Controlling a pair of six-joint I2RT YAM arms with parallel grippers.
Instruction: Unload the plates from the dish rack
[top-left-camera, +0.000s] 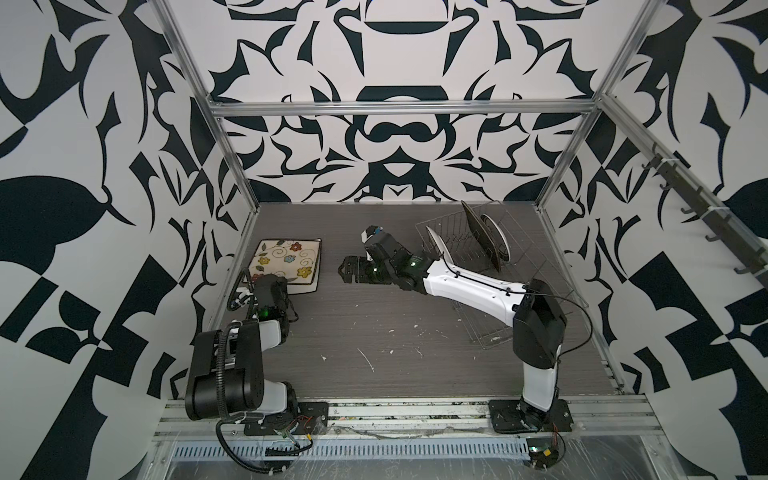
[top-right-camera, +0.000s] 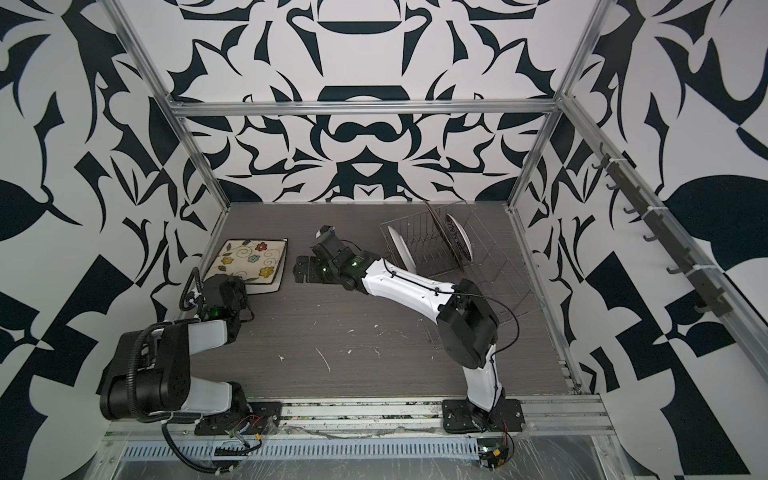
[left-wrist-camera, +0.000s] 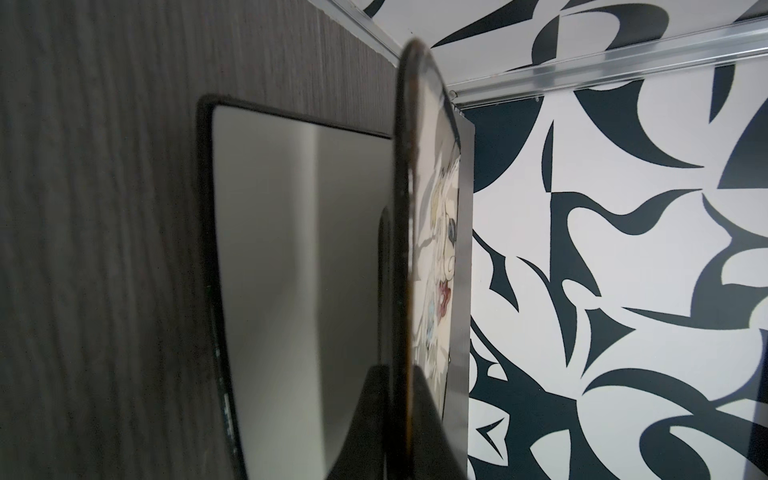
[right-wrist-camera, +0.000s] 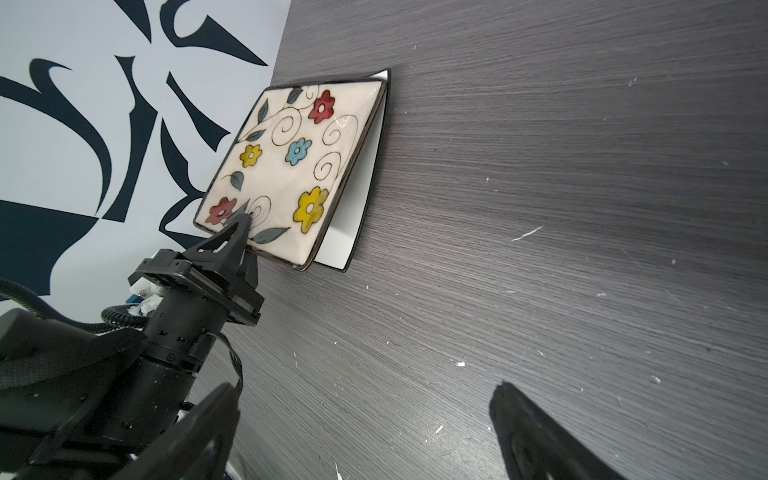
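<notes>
I need to let go of the flowered plate with my left gripper now, because the flowered plate's wall-side edge reaches down to the white plate and most of the white plate is covered.
A cream square plate with coloured flowers lies over a plain white square plate at the far left of the table. My left gripper is shut on the flowered plate's near corner, and that edge stands a little off the white plate. My right gripper hovers open and holds nothing over mid-table, pointing left. The silver wire dish rack stands at the back right. It holds a round white plate, a black square plate and a round dark-banded plate.
Patterned walls and aluminium frame posts close in the dark wood-grain table on three sides. The stacked plates lie close to the left wall. White flecks dot the tabletop. The right arm's forearm crosses in front of the rack.
</notes>
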